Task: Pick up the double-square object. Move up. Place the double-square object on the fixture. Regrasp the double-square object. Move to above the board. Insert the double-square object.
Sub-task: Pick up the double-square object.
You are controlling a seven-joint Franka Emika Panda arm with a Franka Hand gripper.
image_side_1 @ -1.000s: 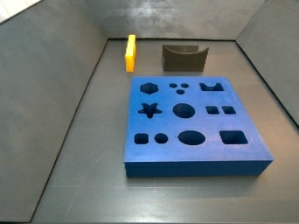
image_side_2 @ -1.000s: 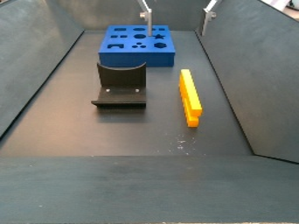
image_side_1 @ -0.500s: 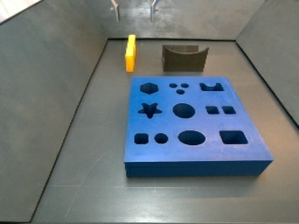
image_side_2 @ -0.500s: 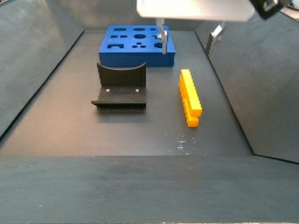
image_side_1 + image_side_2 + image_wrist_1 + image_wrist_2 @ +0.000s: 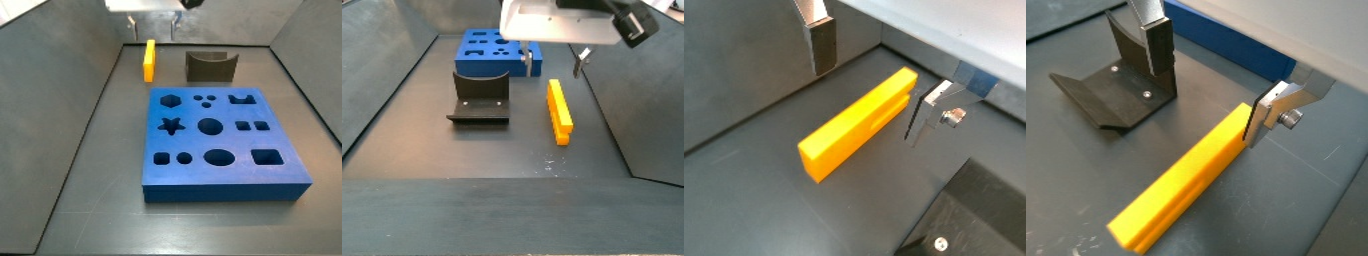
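Observation:
My gripper should next grab the double-square object by its end nearest the board, to lift it for placing on the fixture [image 5: 210,66].
The double-square object [image 5: 150,60] is a slim orange-yellow block lying flat on the grey floor beside the fixture [image 5: 210,66], and it also shows in the other side view [image 5: 557,110]. My gripper [image 5: 553,62] hangs open above the block's end nearest the board [image 5: 500,50]. In both wrist views the block [image 5: 858,125] [image 5: 1186,190] lies below the gripper [image 5: 875,80] [image 5: 1211,80], with one finger on each side and nothing held. Neither finger touches it.
The blue board [image 5: 221,140] with several cut-out holes lies flat on the floor. The dark fixture [image 5: 480,95] stands between the board and the near floor. Sloped grey walls [image 5: 67,90] close in both sides of the tray.
The gripper has come down into view and now hangs low over the yellow block's end. The block, fixture and board have not moved.

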